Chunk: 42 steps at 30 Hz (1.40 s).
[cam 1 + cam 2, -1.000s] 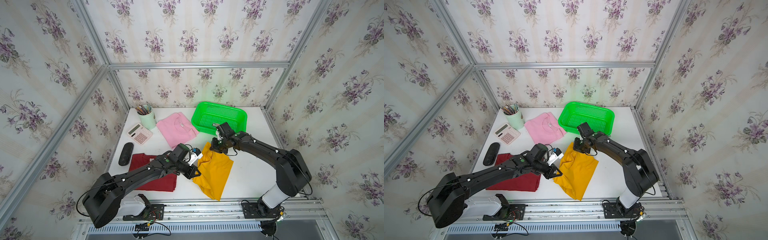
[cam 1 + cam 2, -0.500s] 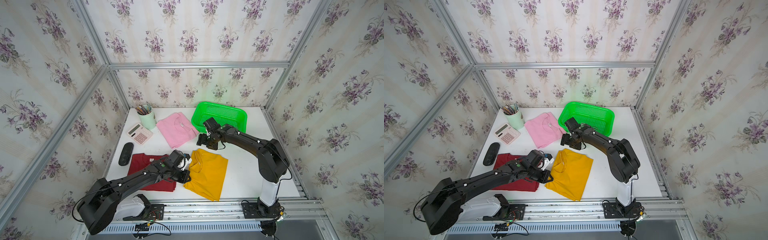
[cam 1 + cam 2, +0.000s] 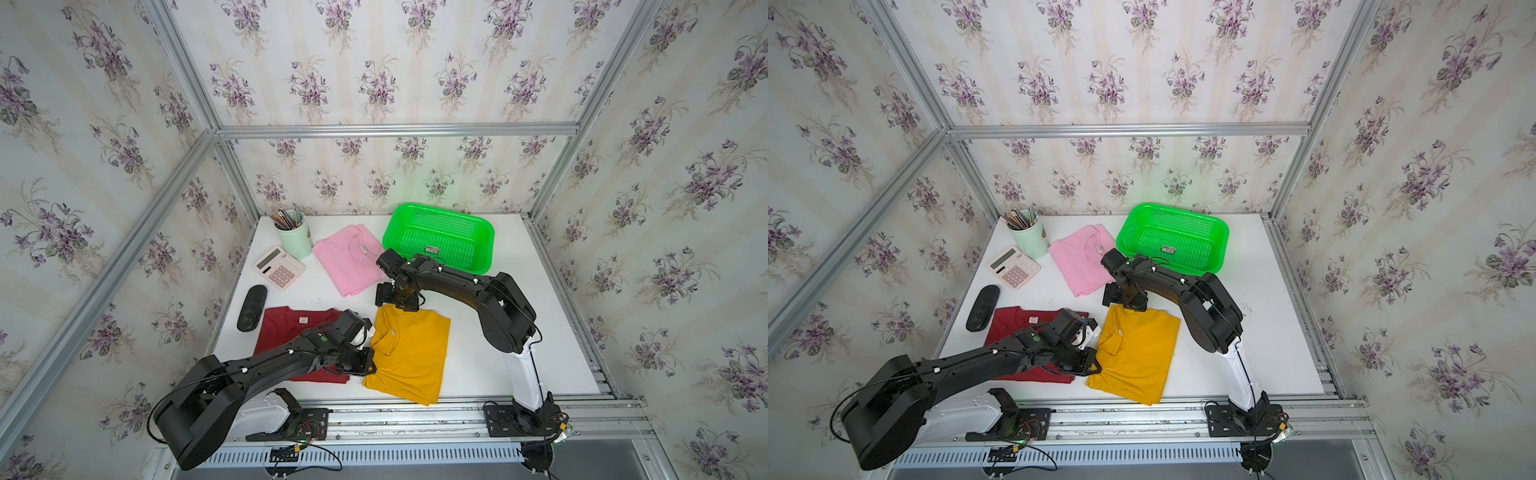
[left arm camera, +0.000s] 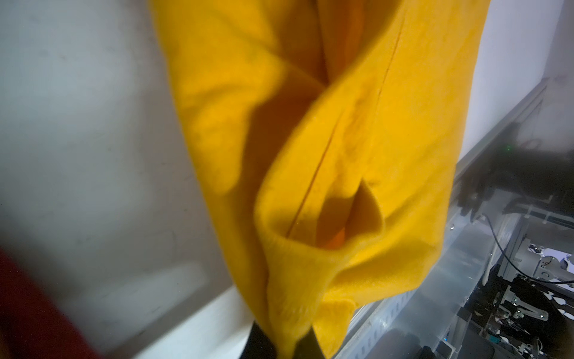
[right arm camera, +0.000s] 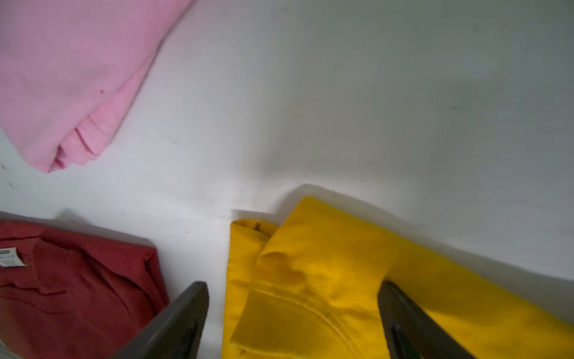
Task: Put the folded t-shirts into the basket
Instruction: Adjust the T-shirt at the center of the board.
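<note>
The cloth is between my open fingers, but it isn't time to close yet. I need to raise my right gripper about 1 cm before I close on the mustard yellow t-shirt at its far corner (image 3: 387, 314) (image 5: 287, 245).
The mustard yellow t-shirt (image 3: 409, 353) (image 3: 1136, 353) lies flat near the table's front edge. My left gripper (image 3: 365, 361) (image 4: 281, 345) is shut on its left edge, and the cloth bunches up from the jaws. My right gripper (image 3: 397, 301) (image 5: 292, 298) stands open over the shirt's far corner, its fingers (image 5: 186, 310) astride the collar and gripping nothing. The dark red t-shirt (image 3: 291, 328) (image 5: 77, 286) lies left of the yellow one, partly under my left arm. Further back lies the pink t-shirt (image 3: 349, 259) (image 5: 62, 77). The green basket (image 3: 453, 249) (image 3: 1187, 245) at the back right holds no shirt.
A mint cup of pencils (image 3: 295, 235), a calculator (image 3: 279, 267) and a black case (image 3: 252, 307) stand along the table's left side. A metal rail (image 3: 415, 409) runs along the front edge. Wallpapered walls close in the back and both sides.
My right gripper opened and let go of the yellow shirt's far edge, then shifted left. The shirt, lifted a second ago, now lies flat. My left gripper kept its hold.
</note>
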{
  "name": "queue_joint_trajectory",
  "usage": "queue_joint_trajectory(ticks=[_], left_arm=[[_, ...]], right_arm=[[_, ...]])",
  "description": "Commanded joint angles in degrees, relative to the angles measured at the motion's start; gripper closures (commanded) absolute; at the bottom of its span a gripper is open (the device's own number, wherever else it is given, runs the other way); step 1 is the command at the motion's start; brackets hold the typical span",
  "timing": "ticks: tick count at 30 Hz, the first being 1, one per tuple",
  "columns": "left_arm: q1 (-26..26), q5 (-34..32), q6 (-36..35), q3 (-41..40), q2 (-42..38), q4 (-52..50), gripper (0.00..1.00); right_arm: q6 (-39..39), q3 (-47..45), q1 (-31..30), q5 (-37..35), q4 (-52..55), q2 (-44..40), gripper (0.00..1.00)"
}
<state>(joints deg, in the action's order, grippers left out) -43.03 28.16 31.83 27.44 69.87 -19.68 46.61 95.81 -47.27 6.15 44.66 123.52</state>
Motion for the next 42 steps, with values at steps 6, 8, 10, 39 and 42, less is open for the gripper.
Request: queue_joint_trajectory(ticks=[6, 8, 10, 39, 42], left_arm=[[0.0, -1.4, 1.8, -1.1, -2.0, 0.7, 0.81], [0.1, -1.6, 1.9, -1.2, -2.1, 0.6, 0.8], [0.0, -1.8, 2.0, -1.3, -2.3, 0.6, 0.8], [-0.6, -1.8, -3.1, 2.9, -5.7, -2.6, 0.96], [-1.3, -0.9, -5.9, 4.7, -7.0, -2.6, 0.99]], right_arm=[[1.2, 7.6, -2.7, -8.2, 6.3, 5.3, 0.11], [0.8, 11.7, -3.9, -11.9, 9.8, 7.8, 0.11], [0.7, 15.4, -4.8, -14.4, 13.2, 10.8, 0.11], [2.5, 15.3, -6.1, -14.7, 10.5, 4.1, 0.92], [5.0, 11.0, -5.0, -15.0, 7.6, -2.1, 0.97]])
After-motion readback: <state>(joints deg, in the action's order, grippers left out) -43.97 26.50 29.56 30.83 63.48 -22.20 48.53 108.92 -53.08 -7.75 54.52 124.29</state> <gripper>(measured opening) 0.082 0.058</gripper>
